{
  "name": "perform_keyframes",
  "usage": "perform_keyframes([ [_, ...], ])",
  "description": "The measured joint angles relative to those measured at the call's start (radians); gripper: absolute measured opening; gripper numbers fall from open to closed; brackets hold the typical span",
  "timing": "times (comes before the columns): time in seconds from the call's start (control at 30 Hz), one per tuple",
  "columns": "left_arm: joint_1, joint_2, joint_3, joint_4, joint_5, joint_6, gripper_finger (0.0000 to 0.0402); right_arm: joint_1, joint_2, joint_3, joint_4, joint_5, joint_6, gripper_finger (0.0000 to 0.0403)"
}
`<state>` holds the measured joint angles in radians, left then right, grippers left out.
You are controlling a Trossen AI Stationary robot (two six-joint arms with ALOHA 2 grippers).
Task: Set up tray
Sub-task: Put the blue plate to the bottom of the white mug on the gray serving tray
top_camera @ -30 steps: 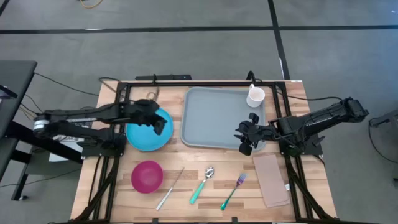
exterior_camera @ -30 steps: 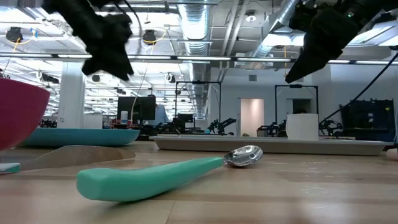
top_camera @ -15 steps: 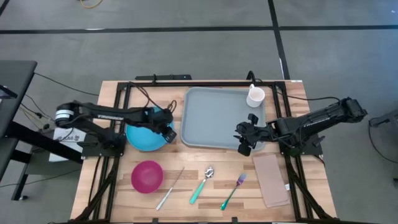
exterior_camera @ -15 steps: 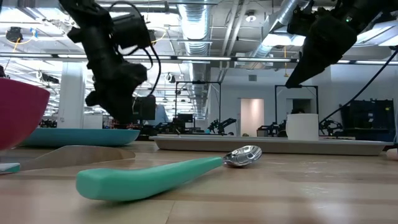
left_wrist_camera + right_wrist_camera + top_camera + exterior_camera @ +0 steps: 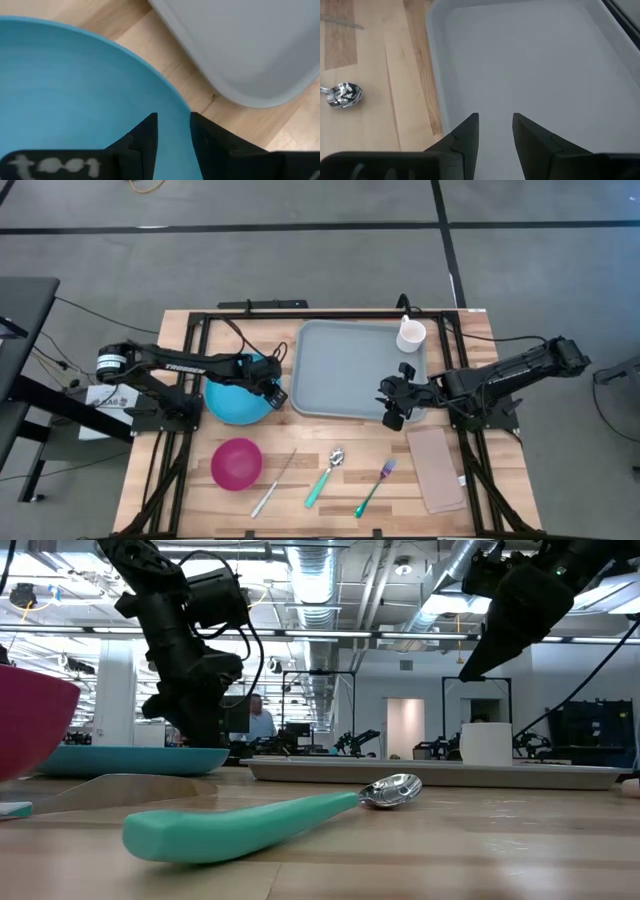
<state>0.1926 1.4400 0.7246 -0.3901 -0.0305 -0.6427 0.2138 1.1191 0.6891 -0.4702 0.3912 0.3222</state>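
Note:
My left gripper will next pick up the blue plate by its rim. Then it will set the plate on the tray.
The grey-blue tray lies at the table's far middle with a white cup standing in its far right corner. A blue plate rests on the wood left of the tray. My left gripper is open and low at the plate's right rim. In the left wrist view one finger stands over the plate's inside and the other outside it. My right gripper hangs open over the tray's near right corner, well above it in the low view. My left gripper comes at the plate's right rim from above, slanting down, with one finger inside the rim and one outside. I cannot tell whether either finger touches the plate. The plate lies flat on the table.
Along the near side lie a pink bowl, a knife, a teal-handled spoon, a teal-handled fork and a tan napkin. A strip of bare wood separates plate and tray.
My left gripper has come down from above the plate and moved toward the table's right edge, tipping more steeply downward, until its fingers stand astride the plate's right rim. The plate has stayed where it was.

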Motion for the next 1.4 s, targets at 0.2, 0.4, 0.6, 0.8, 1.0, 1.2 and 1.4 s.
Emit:
perform_keyframes([
  [0.2,-0.032,0.0,0.0,0.0,-0.002,-0.018,0.0102,0.0,0.0,0.0,0.0,0.0,0.0,0.0114],
  [0.4,-0.073,0.0,0.0,0.0,-0.026,-0.053,0.0102,0.0,0.0,0.0,0.0,0.0,0.0,0.0114],
  [0.6,-0.104,0.0,0.002,0.005,-0.038,-0.078,0.0102,0.0,0.0,0.0,0.0,0.0,0.0,0.0114],
  [0.8,-0.13,0.0,0.076,-0.063,-0.09,-0.079,0.0102,0.0,0.0,0.0,0.0,0.0,0.0,0.0114],
  [1.0,-0.157,0.0,0.124,-0.137,-0.141,-0.07,0.0102,0.0,0.0,0.0,0.0,0.0,0.0,0.0114],
  [1.2,-0.202,0.025,0.123,-0.184,-0.183,-0.07,0.0102,0.0,0.0,0.0,0.0,0.0,0.0,0.0114],
  [1.4,-0.244,0.085,0.124,-0.158,-0.185,-0.022,0.0102,0.0,0.0,0.0,0.0,0.0,0.0,0.0114],
])
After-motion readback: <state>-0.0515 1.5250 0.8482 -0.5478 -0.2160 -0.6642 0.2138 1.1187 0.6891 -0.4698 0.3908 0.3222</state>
